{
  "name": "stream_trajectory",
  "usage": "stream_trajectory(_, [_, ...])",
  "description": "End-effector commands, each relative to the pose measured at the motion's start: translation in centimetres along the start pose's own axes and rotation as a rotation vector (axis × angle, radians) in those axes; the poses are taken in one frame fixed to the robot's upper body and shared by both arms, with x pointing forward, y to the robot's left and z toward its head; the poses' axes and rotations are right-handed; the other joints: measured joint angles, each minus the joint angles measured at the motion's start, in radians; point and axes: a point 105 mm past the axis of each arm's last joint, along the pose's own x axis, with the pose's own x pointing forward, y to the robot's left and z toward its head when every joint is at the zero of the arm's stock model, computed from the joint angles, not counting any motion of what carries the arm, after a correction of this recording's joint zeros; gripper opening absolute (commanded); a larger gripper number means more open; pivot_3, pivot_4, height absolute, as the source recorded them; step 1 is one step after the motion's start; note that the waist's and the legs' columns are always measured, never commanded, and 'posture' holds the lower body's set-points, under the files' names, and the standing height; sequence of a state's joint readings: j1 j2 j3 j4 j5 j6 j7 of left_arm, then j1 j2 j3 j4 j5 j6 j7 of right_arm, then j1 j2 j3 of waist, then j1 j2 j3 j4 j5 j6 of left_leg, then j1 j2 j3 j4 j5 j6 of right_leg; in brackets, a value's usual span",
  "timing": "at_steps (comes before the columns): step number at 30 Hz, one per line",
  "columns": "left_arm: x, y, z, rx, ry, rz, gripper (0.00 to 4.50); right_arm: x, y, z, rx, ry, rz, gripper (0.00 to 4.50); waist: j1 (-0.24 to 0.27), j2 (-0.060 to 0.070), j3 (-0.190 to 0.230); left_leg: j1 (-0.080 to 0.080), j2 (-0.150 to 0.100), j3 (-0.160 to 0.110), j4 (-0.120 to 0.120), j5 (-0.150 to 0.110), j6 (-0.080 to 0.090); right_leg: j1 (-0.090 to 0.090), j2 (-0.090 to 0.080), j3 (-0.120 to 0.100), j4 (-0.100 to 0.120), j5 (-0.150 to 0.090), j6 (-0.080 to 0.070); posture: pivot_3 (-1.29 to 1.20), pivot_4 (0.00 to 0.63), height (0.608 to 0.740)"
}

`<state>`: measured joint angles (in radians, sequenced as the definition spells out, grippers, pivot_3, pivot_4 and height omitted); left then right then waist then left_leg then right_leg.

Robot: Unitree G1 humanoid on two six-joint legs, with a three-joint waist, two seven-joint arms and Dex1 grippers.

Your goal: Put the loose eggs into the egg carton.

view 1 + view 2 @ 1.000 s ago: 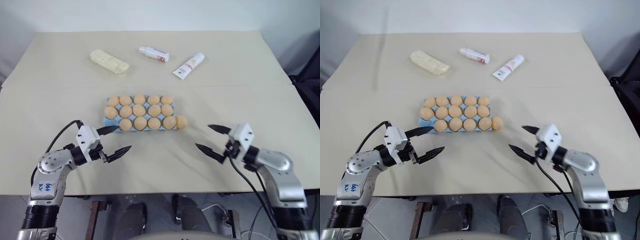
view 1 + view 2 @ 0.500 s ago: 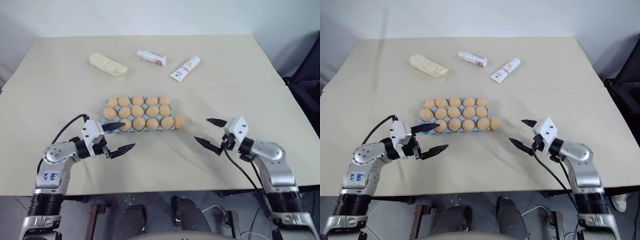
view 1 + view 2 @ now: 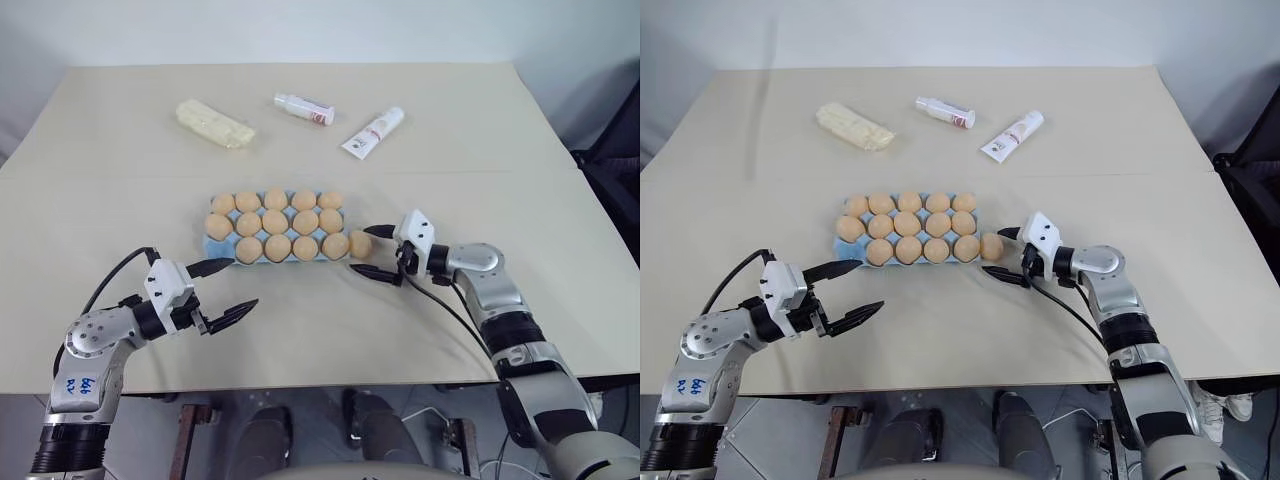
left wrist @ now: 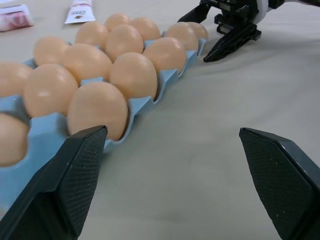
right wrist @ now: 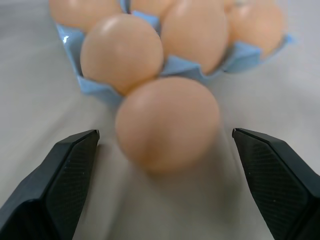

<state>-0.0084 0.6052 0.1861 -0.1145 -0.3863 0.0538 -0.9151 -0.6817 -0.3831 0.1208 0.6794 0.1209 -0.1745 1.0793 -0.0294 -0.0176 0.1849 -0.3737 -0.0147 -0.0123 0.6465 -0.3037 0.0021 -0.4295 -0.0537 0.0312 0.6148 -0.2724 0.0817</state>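
My right gripper should close on the loose egg (image 5: pixel 167 122) now. My fingers are low over the table on either side of it in the right wrist view, so they would hold it.
The light blue egg carton (image 3: pixel 211 244) lies mid-table with tan-orange eggs in its cups. One loose egg (image 3: pixel 361 243) rests on the table against the carton's right end. My right gripper (image 3: pixel 364 251) is open, low over the table, with the loose egg (image 5: pixel 167 122) between its spread fingertips (image 5: pixel 65 170) and no contact visible. My left gripper (image 3: pixel 243 282) is open and empty, just in front of the carton's near left corner (image 4: pixel 45 135), pointing along it towards the right gripper (image 4: pixel 226 30).
At the back of the table lie a pale yellow packet (image 3: pixel 216 122), a small white tube (image 3: pixel 305 108) and a longer white tube (image 3: pixel 373 132). Bare tabletop stretches in front of and to the right of the carton, up to the near edge.
My right gripper has swung forward and to the left, from open table up to the loose egg, staying open. My left gripper has drawn back slightly from the carton.
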Motion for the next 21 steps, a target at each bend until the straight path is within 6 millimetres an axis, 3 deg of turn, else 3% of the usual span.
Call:
stream_trajectory(1, [-0.3,0.1,1.1,0.036,-0.022,0.012,4.5,0.4,0.2,0.5,-0.021,-0.028,0.025,4.09,0.001,0.0,0.0,0.0,0.0,0.0,0.0,0.0,0.0,0.0,0.0,0.0,0.0,0.0,0.0,0.0,0.15,0.74])
stream_trajectory(7, [-0.6,0.4,0.9,0.031,-0.016,0.038,4.5,-1.0,0.1,0.6,-0.044,-0.03,0.01,2.11,0.0,0.0,0.0,0.0,0.0,0.0,0.0,0.0,0.0,0.001,0.0,0.0,0.0,0.0,0.0,0.0,0.15,0.74])
stream_trajectory(12, [-1.3,0.9,0.6,0.02,-0.01,0.085,4.5,-2.6,0.3,1.4,-0.09,-0.026,0.019,2.11,0.001,0.0,0.0,0.0,0.0,0.0,0.0,0.0,0.0,0.001,0.0,0.0,-0.001,0.0,0.0,0.0,0.15,0.74])
stream_trajectory(15, [-2.1,1.3,0.1,0.006,0.004,0.126,4.5,-3.1,1.3,3.0,-0.093,-0.05,0.078,2.11,-0.002,0.0,0.0,0.0,0.0,0.0,0.0,0.0,0.0,0.0,0.0,0.0,0.0,0.0,0.0,0.0,0.15,0.74])
stream_trajectory(21, [-5.7,1.9,-2.4,-0.063,0.071,0.269,4.5,-0.2,4.6,8.1,-0.116,-0.14,0.271,2.11,-0.017,0.0,0.0,0.003,0.001,0.001,-0.001,0.0,0.0,0.0,0.001,0.001,0.003,-0.001,-0.002,0.0,0.15,0.74])
